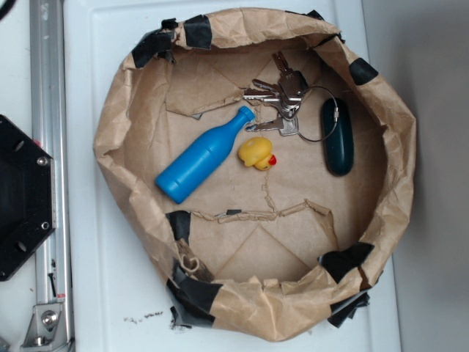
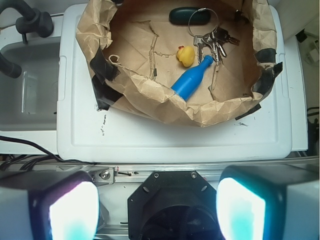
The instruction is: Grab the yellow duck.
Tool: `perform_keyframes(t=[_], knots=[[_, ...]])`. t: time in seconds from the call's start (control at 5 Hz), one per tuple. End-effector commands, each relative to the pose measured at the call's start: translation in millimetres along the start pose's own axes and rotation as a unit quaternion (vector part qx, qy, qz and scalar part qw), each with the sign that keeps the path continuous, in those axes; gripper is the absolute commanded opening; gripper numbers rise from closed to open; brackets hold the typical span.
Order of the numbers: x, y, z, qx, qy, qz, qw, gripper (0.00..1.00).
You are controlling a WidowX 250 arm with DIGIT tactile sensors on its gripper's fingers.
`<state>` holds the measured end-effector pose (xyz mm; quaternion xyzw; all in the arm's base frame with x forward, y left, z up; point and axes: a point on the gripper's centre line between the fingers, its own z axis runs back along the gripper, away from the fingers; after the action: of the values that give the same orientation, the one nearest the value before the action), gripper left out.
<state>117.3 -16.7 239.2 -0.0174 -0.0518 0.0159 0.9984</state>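
My gripper grabs the yellow duck by its rounded body [image 1: 254, 151] next, to get the duck out from beside the blue bottle [image 1: 204, 155].
The yellow duck [image 1: 256, 153] is small and rounded with a red-orange beak. It lies near the middle of a brown paper-lined bowl [image 1: 128, 132], just right of a blue bottle [image 1: 204, 155]. In the wrist view the duck [image 2: 186, 55] sits beyond the bottle [image 2: 192, 78]. My gripper [image 2: 157, 212] is open and empty, its two fingers wide apart at the bottom of the wrist view. It hangs over the black robot base, well short of the bowl. The gripper does not show in the exterior view.
A bunch of keys [image 1: 282, 99] on a wire ring and a dark green oval object [image 1: 338, 137] lie in the bowl near the duck. The bowl's crumpled paper wall, patched with black tape, rises all around. A metal rail [image 1: 47, 110] and the black base [image 1: 22, 198] stand at the left.
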Motion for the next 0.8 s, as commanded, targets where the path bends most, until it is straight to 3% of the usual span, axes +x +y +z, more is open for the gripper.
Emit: perform_keyframes(t=[0.0,0.2,0.4,0.6], knots=[[0.0,0.0,0.0,0.000,0.000,0.000,1.000,1.00],[36.7,23.6,-18.7,0.069,-0.103,-0.101,0.987,1.00],[75.8,44.4,-44.7,0.131,-0.136,-0.132,0.973,1.00],[96.9,56.7,-82.4,0.093,-0.105,-0.140,0.980,1.00]])
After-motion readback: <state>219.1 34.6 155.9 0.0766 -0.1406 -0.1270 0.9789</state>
